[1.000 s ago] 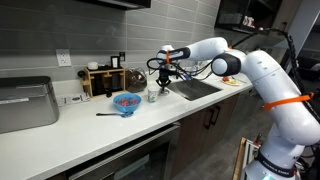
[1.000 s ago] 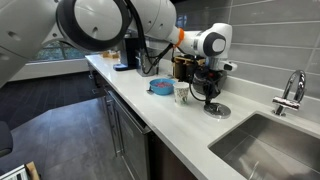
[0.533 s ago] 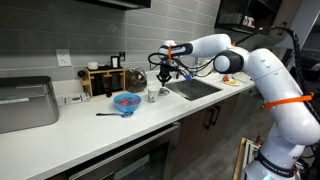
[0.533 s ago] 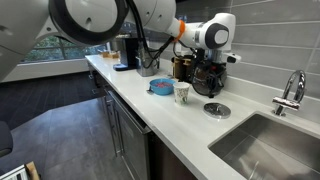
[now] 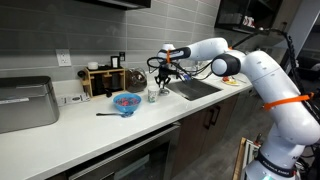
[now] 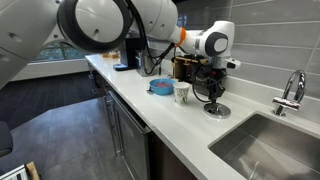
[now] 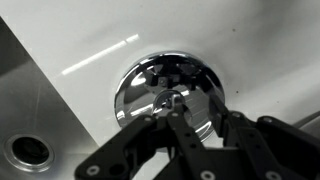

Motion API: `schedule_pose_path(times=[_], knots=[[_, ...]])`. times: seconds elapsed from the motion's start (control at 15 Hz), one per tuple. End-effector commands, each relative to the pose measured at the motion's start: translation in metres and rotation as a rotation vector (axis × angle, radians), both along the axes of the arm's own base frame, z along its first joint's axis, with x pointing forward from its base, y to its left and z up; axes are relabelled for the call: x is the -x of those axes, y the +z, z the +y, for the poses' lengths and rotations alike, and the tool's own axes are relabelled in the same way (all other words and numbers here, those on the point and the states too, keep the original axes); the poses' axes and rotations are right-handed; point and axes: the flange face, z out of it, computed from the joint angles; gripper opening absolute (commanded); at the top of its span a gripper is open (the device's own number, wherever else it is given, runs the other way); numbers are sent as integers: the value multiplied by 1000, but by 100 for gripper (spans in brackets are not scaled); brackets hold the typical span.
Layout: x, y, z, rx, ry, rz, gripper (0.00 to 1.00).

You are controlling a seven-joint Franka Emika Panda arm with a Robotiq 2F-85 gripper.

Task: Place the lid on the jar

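The gripper takes hold of the lid by its centre knob next, keeping the lid flat and its rim free, to place it on the jar (image 6: 182,93).
A shiny round metal lid (image 7: 160,85) with a small centre knob lies flat on the white counter by the sink; it also shows in an exterior view (image 6: 216,110). My gripper (image 7: 192,112) is open just above it, its fingers not yet on either side of the knob, holding nothing. It also shows in both exterior views (image 6: 211,92) (image 5: 165,78). The jar (image 6: 182,93) stands upright and uncovered on the counter a short way from the lid, next to a blue bowl; it also appears in an exterior view (image 5: 153,94).
A blue bowl (image 5: 126,102) and a spoon (image 5: 107,114) lie beyond the jar. The sink (image 6: 268,142) with its faucet (image 6: 292,92) is right beside the lid; its drain (image 7: 25,150) shows. A wooden rack with bottles (image 5: 100,78) stands at the wall.
The gripper rose above the lid half a second ago and has come back down over it. The lid and jar have not moved.
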Motion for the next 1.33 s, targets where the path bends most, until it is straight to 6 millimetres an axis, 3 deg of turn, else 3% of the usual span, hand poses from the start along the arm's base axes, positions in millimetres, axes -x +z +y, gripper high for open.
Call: schedule_pose_path(times=[0.0,0.33,0.87,1.27], knots=[[-9,-7,-4,-4,-22,-26,66],[-8,-8,-16,9,-43,-15,100],[-8,-24,-31,11,-82,9,99],[-9,-35,-33,9,-89,28,78]])
